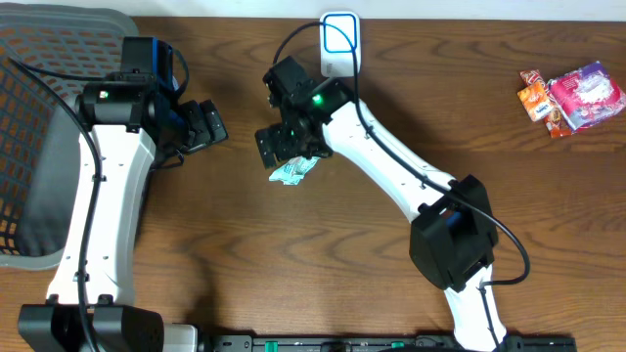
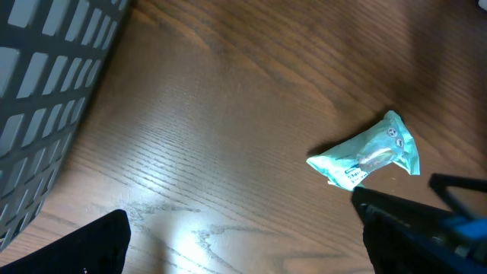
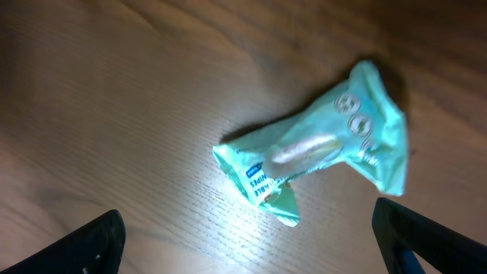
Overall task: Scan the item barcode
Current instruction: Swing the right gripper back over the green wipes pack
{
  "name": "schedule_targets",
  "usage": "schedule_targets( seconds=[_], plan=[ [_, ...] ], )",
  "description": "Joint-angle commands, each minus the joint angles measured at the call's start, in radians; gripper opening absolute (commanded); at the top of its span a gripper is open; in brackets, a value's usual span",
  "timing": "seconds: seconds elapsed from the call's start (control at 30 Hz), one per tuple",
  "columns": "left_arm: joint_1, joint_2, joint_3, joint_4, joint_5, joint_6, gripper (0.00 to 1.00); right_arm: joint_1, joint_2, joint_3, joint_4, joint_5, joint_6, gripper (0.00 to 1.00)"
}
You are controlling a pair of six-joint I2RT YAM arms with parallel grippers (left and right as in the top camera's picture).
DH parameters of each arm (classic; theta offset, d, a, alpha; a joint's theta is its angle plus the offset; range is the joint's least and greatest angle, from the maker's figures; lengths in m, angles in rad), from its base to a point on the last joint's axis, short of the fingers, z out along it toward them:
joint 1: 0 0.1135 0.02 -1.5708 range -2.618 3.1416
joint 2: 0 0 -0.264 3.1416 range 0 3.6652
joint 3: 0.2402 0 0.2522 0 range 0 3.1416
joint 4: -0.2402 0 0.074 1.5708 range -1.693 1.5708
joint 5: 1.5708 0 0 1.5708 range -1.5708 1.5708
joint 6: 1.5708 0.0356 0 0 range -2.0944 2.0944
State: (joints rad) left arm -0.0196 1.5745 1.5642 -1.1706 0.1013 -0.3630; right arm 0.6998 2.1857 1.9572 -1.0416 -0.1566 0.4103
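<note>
Next, my right gripper pinches the teal packet across its crumpled middle (image 1: 296,168) (image 3: 307,151), leaving its round-logo end exposed, to turn it for scanning.
The item is a small crumpled teal packet (image 1: 291,173) lying flat on the wooden table, with nothing holding it. My right gripper (image 1: 284,143) hovers just behind it and is open. In the right wrist view the packet (image 3: 319,156) lies ahead of the wide-spread jaws of the right gripper (image 3: 251,243). My left gripper (image 1: 207,124) is open to the left of the packet, apart from it. In the left wrist view the packet (image 2: 369,152) sits at the right, beyond the empty left gripper (image 2: 243,243). A white scanner (image 1: 339,44) stands at the table's far edge.
A dark mesh basket (image 1: 39,147) fills the left side, and its wall (image 2: 46,91) shows in the left wrist view. Several red and pink snack packets (image 1: 572,98) lie at the far right. The right arm (image 1: 411,186) crosses the table's middle.
</note>
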Motion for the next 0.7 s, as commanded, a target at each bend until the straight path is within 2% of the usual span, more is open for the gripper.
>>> schedule_targets(
  seconds=[0.0,0.37,0.47,0.57,0.67],
  plan=[
    [0.004,-0.007,0.002,-0.003,-0.009,0.002,0.98,0.004,0.009,-0.050,0.011,0.020,0.110,0.99],
    [0.004,-0.007,0.002,-0.003,-0.009,0.002,0.98,0.004,0.009,-0.153,0.129,0.020,0.171,0.99],
    [0.004,-0.007,0.002,-0.003,-0.009,0.002,0.98,0.004,0.009,-0.156,0.127,0.029,0.240,0.98],
    [0.004,-0.007,0.002,-0.003,-0.009,0.002,0.98,0.004,0.009,-0.162,0.121,0.090,0.347,0.92],
    [0.004,-0.007,0.002,-0.003,-0.009,0.002,0.98,0.001,0.009,-0.179,0.123,0.144,0.462,0.81]
  ],
)
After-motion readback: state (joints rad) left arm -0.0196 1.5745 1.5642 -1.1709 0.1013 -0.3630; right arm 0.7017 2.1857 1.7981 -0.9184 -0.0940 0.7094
